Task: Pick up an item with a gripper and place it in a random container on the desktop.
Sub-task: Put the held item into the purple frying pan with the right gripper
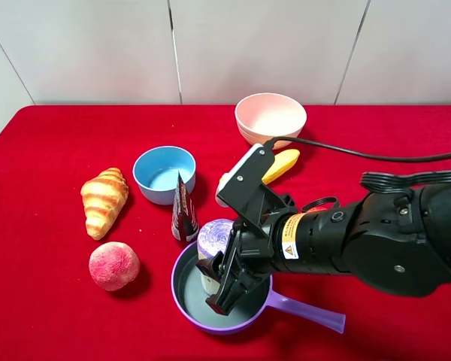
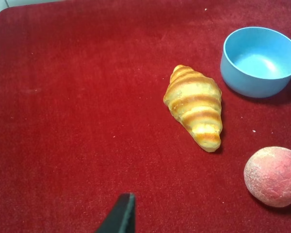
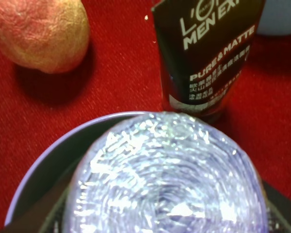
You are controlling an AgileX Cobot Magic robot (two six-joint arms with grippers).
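The roll is standing upright with its lower end inside the lavender pan's rim. I should open my right gripper.
The item, a small roll with a crinkled lavender top [image 1: 215,239], stands upright inside the container, a lavender pan [image 1: 182,299] with a long handle, on the red desktop [image 1: 52,316]. My right gripper [image 1: 215,289] is over the pan with a finger on either side of the roll and is shut on it. In the right wrist view the roll's shiny top [image 3: 165,179] fills the frame above the pan rim [image 3: 41,162]. Of my left gripper only one dark fingertip [image 2: 120,216] shows, over bare red cloth.
A dark cone-shaped packet [image 1: 183,212] stands right beside the pan. A peach [image 1: 113,265], a croissant [image 1: 104,199] and a blue bowl [image 1: 164,173] are to the left. A pink bowl [image 1: 270,116] and a yellow item [image 1: 282,164] are behind.
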